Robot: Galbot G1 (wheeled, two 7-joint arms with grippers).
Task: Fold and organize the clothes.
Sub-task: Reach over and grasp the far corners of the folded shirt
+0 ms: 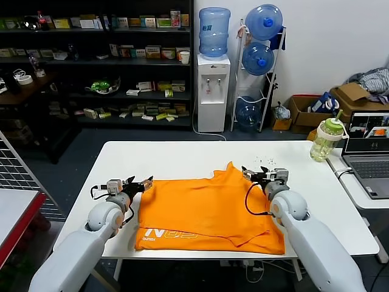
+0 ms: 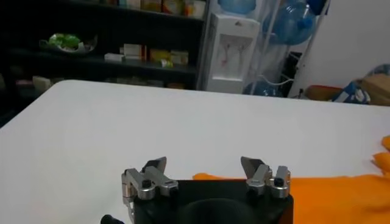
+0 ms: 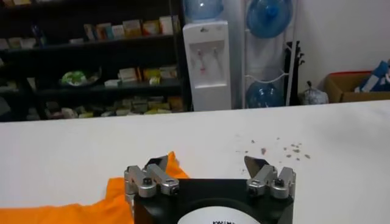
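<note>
The orange T-shirt will be grabbed next by its plain corner across from the print (image 1: pixel 150 184), and my left gripper will fold it over toward its white lettering (image 1: pixel 170 234).
The orange T-shirt (image 1: pixel 206 210) lies folded on the white table (image 1: pixel 182 155), with white lettering along its near left edge. My left gripper (image 1: pixel 141 182) is open and empty at the shirt's far left corner. In the left wrist view my left gripper (image 2: pixel 204 164) hovers over the table with the orange T-shirt (image 2: pixel 341 195) beside it. My right gripper (image 1: pixel 254 173) is open and empty at the shirt's far right corner, next to a raised orange peak. In the right wrist view my right gripper (image 3: pixel 207 163) has the T-shirt's corner (image 3: pixel 173 165) beside one finger.
A green-lidded bottle (image 1: pixel 327 139) and an open laptop (image 1: pixel 369 155) stand at the right, the laptop on an adjoining table. Small crumbs (image 3: pixel 283 148) dot the table beyond my right gripper. Shelves, a water dispenser (image 1: pixel 213 91) and cardboard boxes stand behind.
</note>
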